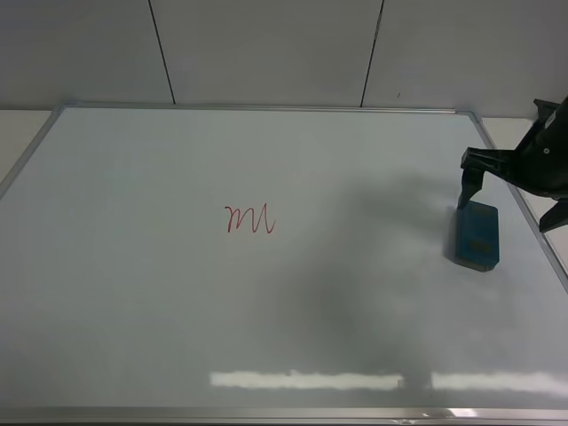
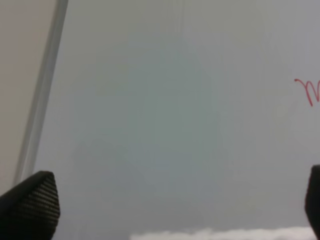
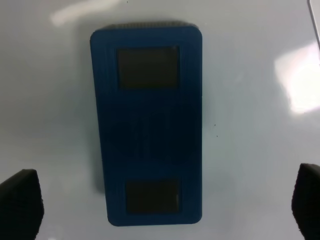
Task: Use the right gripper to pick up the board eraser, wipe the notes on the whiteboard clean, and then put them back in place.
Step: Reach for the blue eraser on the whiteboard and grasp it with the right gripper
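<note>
The robot's right gripper isn't ready to close on the board eraser (image 1: 477, 234) and needs to go lower first: its fingers end above the eraser's sides, both of them over the whiteboard.
The whiteboard (image 1: 133, 293) fills most of the exterior view. The red notes (image 1: 249, 219), a cursive "m", sit left of its centre; the left wrist view catches their edge (image 2: 309, 90). The teal-blue board eraser (image 1: 477, 234) lies flat on the board near its right edge. My right gripper (image 1: 507, 211) is open above the eraser, one finger by its far end. In the right wrist view the eraser (image 3: 150, 125) lies lengthwise between the spread fingertips (image 3: 20, 202), not touched. My left gripper (image 2: 172, 207) is open and empty over bare board, out of the exterior view.
The board's silver frame (image 1: 266, 107) runs along the far side and also shows in the left wrist view (image 2: 42, 90). A grey panelled wall (image 1: 266, 49) stands behind. A bright glare strip (image 1: 306, 380) lies on the board near its front edge.
</note>
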Tool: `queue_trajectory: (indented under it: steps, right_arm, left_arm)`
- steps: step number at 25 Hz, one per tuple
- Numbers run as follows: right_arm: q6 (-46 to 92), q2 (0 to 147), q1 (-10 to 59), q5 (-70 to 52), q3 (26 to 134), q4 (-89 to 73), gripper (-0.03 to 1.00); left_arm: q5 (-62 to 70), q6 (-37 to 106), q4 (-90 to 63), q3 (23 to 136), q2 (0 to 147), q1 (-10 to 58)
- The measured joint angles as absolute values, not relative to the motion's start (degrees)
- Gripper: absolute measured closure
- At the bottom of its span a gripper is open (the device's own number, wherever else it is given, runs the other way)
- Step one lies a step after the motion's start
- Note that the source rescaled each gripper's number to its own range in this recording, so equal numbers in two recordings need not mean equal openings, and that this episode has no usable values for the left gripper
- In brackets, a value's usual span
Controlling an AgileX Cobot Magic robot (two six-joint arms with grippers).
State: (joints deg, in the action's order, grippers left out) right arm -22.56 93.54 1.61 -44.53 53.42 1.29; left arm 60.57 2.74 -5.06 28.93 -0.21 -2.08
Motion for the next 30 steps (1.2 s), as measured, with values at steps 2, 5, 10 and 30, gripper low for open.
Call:
queue_trajectory:
  steps: [2,5,10,30]
  right_arm:
    - [-22.5,94.8,1.6,-44.1,53.7,1.3,-0.03]
    - [-22.3,96.4,1.6,-43.0,53.7,1.3,-0.03]
    - [-22.0,99.4,1.6,-41.7,53.8,1.3,-0.03]
    - [-21.0,103.0,1.6,-38.8,53.8,1.8,-0.03]
  left_arm:
    - [60.6,2.7,-5.1,28.9,-0.2,-2.1]
    - [60.6,2.7,-5.1,28.9,-0.2,-2.1]
    - [60.6,2.7,-5.1,28.9,-0.2,-2.1]
    - [60.6,2.7,-5.1,28.9,-0.2,-2.1]
